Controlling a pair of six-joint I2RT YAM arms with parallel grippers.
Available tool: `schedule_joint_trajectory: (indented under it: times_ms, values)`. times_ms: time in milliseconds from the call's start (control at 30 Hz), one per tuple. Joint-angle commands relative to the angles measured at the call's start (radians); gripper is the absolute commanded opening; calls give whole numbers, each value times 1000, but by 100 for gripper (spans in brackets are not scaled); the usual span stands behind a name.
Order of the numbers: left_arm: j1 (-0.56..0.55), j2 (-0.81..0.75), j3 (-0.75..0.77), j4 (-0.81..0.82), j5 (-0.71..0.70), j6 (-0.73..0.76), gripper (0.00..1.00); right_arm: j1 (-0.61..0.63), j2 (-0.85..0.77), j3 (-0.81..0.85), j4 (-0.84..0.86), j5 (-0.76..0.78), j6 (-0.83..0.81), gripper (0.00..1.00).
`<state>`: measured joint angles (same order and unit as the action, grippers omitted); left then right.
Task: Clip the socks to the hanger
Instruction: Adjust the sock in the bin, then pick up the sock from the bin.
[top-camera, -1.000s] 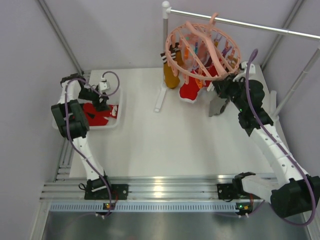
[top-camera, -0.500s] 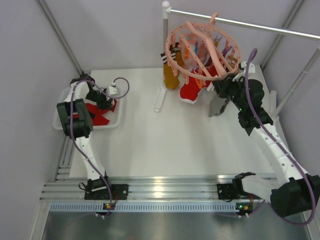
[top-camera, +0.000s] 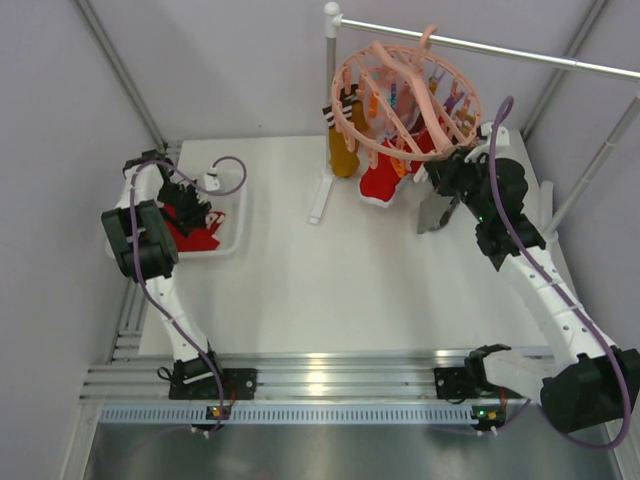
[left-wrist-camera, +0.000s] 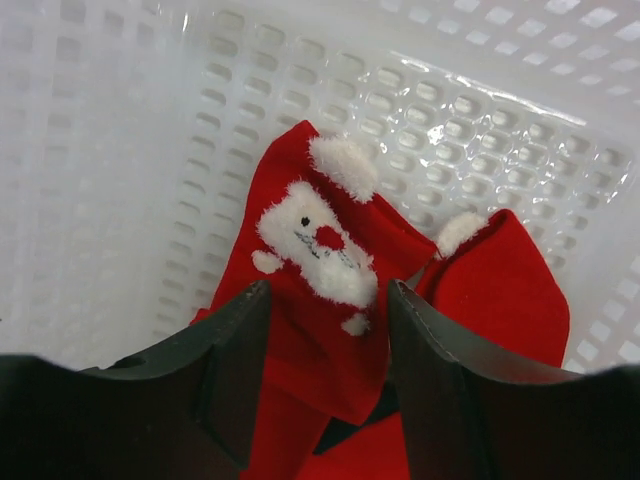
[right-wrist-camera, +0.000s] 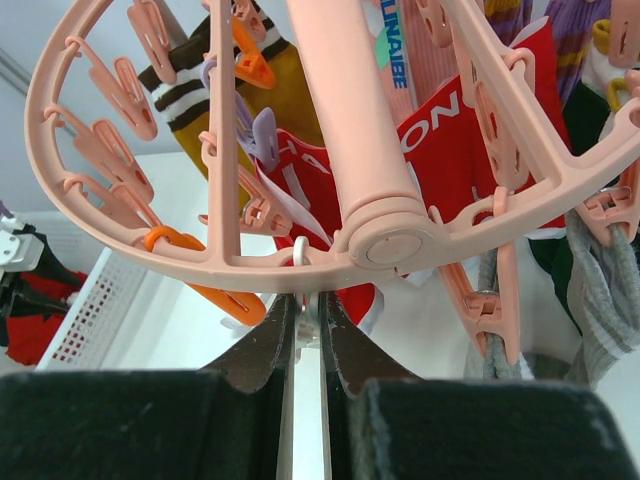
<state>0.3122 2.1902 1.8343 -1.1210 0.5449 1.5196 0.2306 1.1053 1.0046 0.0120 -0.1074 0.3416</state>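
My left gripper pinches the red sock at its Santa face (top-camera: 213, 220) (left-wrist-camera: 320, 255) next. That leaves the sock's white-trimmed edge free for the clip.
Red socks (top-camera: 200, 238) lie in the white mesh basket (top-camera: 240, 215) at the left. In the left wrist view a red sock with a white Santa face (left-wrist-camera: 320, 255) lies between my fingers, with another red sock (left-wrist-camera: 505, 290) beside it. My left gripper (left-wrist-camera: 328, 292) is open, low over them in the basket (left-wrist-camera: 480, 120). The salmon-pink hanger (top-camera: 405, 95) hangs from the rail at the back right. My right gripper (right-wrist-camera: 305, 300) is shut on a small white clip (right-wrist-camera: 307, 322) that dangles under the hanger's ring (right-wrist-camera: 200, 265); it also shows in the top view (top-camera: 440, 178).
Several socks hang from the hanger: red (right-wrist-camera: 450, 150), mustard with stripes (right-wrist-camera: 290, 100), grey (right-wrist-camera: 600, 320). The metal rail (top-camera: 520, 55) stands on a white post (top-camera: 330, 110) with a foot on the table. The grey enclosure walls stand close on both sides.
My left wrist swung right over the basket and came back left, now lower over the red socks. The right arm and the hanger have not moved.
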Motion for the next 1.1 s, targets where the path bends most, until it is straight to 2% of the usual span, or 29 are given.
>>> schedule_joint_trajectory:
  times_ms: [0, 133, 333, 500, 767, 900, 933, 1067]
  values:
    - [-15, -55, -13, -5, 76, 17, 56, -11, 11, 49, 2, -2, -1, 0]
    - [-16, -61, -3, 0, 136, 126, 56, -11, 16, 48, 0, -3, -3, 0]
    - [-31, -37, 43, -123, 138, 396, 59, -11, 28, 54, 2, -6, -3, 0]
    - [-71, 12, 95, -178, 87, 448, 60, -11, 34, 58, 0, -6, -3, 0]
    - [-91, 95, 109, -203, -51, 459, 53, -11, 31, 66, -10, 3, -12, 0]
    - [-96, 114, 100, -181, -89, 429, 43, -10, 28, 66, -9, 5, -13, 0]
    - [-97, 112, 94, -171, -94, 415, 33, -11, 30, 66, -9, 5, -12, 0]
    - [-107, 53, 91, -146, -22, 338, 10, -11, 36, 77, -9, 5, -7, 0]
